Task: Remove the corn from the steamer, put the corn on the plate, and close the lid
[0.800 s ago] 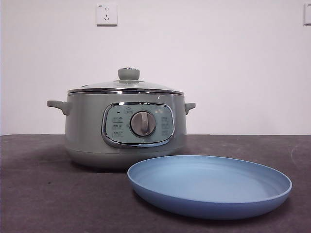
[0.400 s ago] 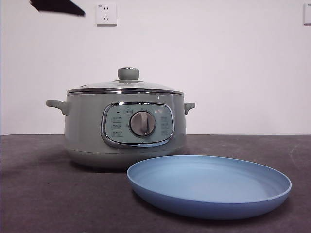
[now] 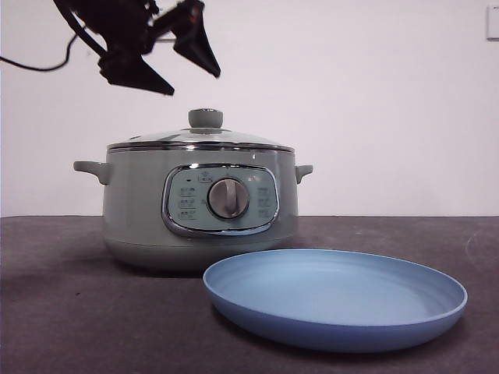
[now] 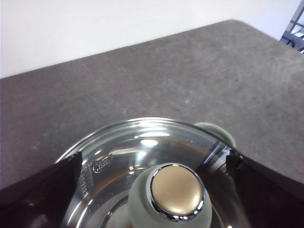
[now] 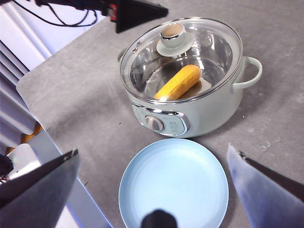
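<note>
I should next grab the glass lid by its knob [image 3: 206,118] [image 4: 173,194] with my left gripper. Then the steamer can open and I can reach the corn.
The sage-green steamer [image 3: 199,206] stands on the dark table with its glass lid [image 3: 234,140] on. The light-blue plate [image 3: 335,300] lies in front of it, to the right, and holds nothing. My left gripper [image 3: 195,84] is open and hangs just above and left of the lid knob [image 3: 205,118]. In the left wrist view the knob [image 4: 175,190] sits between the spread jaws. The right wrist view shows the yellow corn [image 5: 179,81] lying inside the steamer [image 5: 190,111] under the lid, with the plate [image 5: 173,185] below. My right gripper [image 5: 153,151] is open, high above them.
A black cable [image 3: 31,64] trails from the left arm at the upper left. The table's edge [image 5: 71,190] runs past the plate on one side in the right wrist view. A wall socket [image 3: 493,19] is at the top right.
The left arm has come in from the top left corner and moved down and right, so its open jaws now hang close above the lid knob. Steamer and plate have not moved.
</note>
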You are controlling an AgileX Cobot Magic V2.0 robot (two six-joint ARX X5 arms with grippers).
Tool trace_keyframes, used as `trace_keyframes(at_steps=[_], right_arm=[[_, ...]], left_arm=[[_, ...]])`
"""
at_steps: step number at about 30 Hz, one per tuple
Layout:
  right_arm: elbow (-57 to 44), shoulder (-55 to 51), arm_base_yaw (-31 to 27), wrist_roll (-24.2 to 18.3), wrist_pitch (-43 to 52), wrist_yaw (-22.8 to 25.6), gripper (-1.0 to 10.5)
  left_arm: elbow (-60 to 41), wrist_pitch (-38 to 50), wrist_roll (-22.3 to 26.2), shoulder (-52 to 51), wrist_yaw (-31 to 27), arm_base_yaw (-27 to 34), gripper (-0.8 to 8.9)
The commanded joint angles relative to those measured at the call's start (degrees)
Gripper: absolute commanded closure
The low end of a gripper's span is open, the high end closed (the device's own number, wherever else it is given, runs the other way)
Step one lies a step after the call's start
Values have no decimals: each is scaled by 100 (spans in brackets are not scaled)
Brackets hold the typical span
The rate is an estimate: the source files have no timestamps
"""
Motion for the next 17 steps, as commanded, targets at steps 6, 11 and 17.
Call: trace_keyframes(at_steps=[6,11,17], right_arm=[[9,9,15,-20,-28,-7,410],[9,46,15,-20,-87,-7,410],[9,114,15,-22,-184,-7,410]], left_arm=[[26,304,74,343,-133,-181,289],[26,319,74,527,-297,-315,289],[26,334,72,577,-361,-367,289]])
